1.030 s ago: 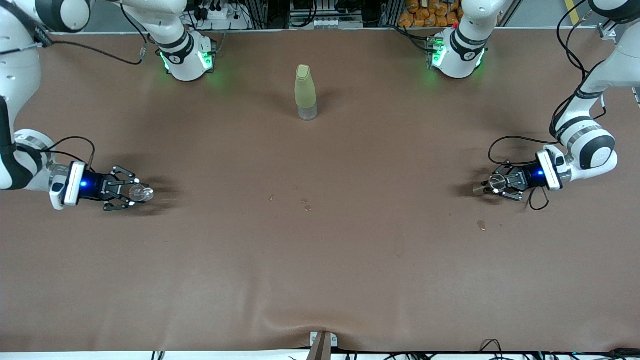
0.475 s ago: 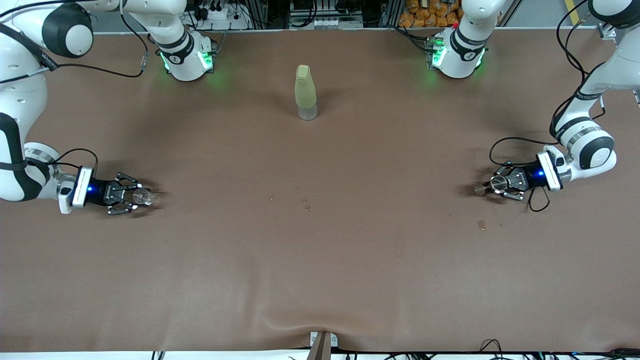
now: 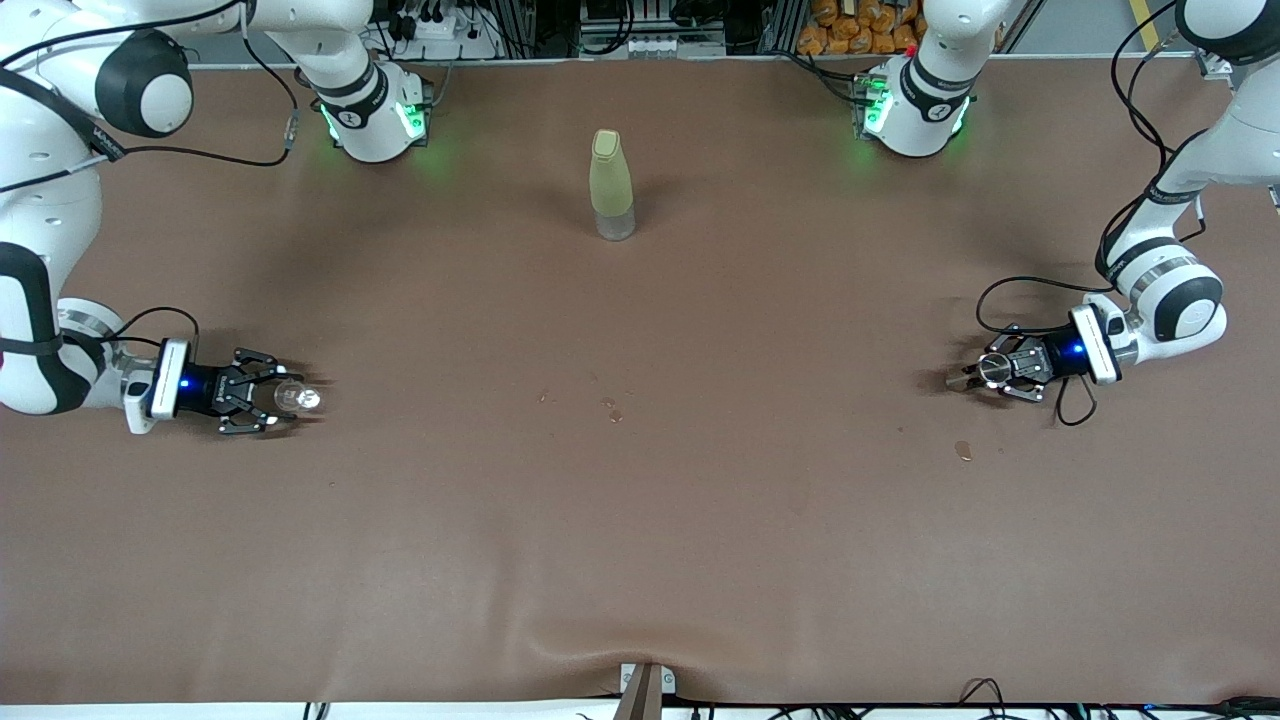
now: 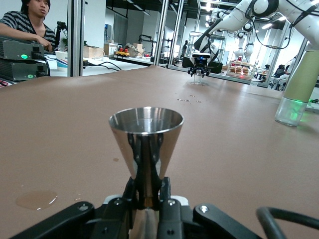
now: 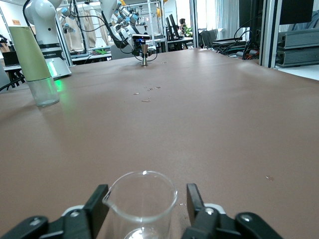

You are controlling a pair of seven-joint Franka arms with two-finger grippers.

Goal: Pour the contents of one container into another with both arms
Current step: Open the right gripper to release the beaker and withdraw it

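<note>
The steel jigger's lower cone sits on the tabletop in the front view and the jigger would stand, so now my left gripper releases it.
The steel jigger (image 3: pixel 994 368) stands upright at the left arm's end of the table. My left gripper (image 3: pixel 985 372) is shut on its narrow waist. In the left wrist view the jigger's upper cone (image 4: pixel 146 132) rises above the left gripper (image 4: pixel 147 191); its lower cone is partly hidden. A clear glass beaker (image 3: pixel 296 399) sits low at the right arm's end, between the fingers of my right gripper (image 3: pixel 287 399). In the right wrist view the beaker (image 5: pixel 142 199) has a small gap to one finger (image 5: pixel 193 196), and the right gripper (image 5: pixel 147 193) is open.
A tall yellow-green bottle (image 3: pixel 611 185) stands mid-table near the robots' bases. Small droplets (image 3: pixel 610 408) lie mid-table, and a puddle (image 3: pixel 963 450) lies close to the jigger, nearer the front camera. The brown table cover (image 3: pixel 640 560) bulges at its front edge.
My right gripper has come down with the beaker toward the table and its fingers now stand slightly off the glass. The left gripper has sunk a little with the jigger.
</note>
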